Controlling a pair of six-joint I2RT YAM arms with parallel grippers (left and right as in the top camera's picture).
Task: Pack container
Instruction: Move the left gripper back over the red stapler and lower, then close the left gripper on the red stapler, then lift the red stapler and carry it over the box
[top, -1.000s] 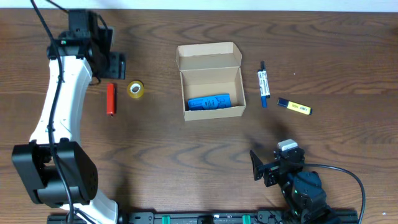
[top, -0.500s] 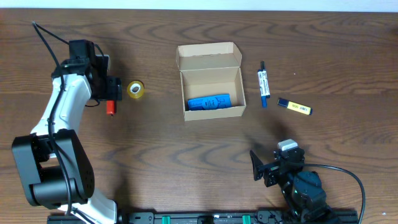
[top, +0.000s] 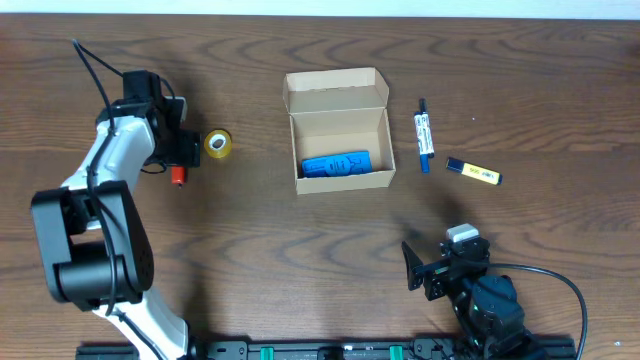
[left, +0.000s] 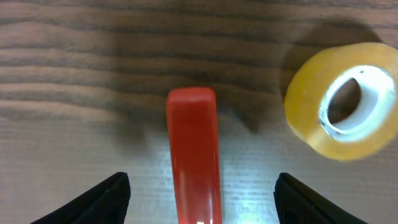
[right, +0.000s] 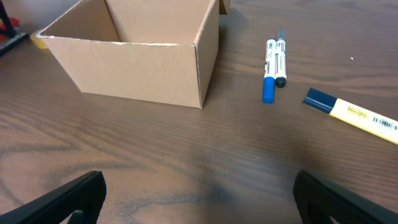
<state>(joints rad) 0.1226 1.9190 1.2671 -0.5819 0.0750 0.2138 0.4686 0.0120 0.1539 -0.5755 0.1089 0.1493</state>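
Observation:
My left fingers are above the red stapler. My left gripper should go down to the stapler first and then close on it.
The tan cardboard box (top: 338, 130) stands open at the table's middle with a blue item (top: 336, 164) inside; it also shows in the right wrist view (right: 134, 53). My left gripper (top: 178, 160) is open and low over a red stapler (left: 194, 155), its fingers on either side of it. A yellow tape roll (top: 218, 144) lies just right of it, also in the left wrist view (left: 342, 99). Two pens and a yellow highlighter (top: 472, 172) lie right of the box. My right gripper (top: 445, 268) is open and empty near the front edge.
The box's hinged lid (top: 335, 90) stands open at its far side. In the right wrist view the two pens and highlighter (right: 351, 112) lie on the wood beyond the box corner.
My left gripper has moved toward the front and down over the red stapler, now covering most of it in the overhead view. The right arm has not moved.

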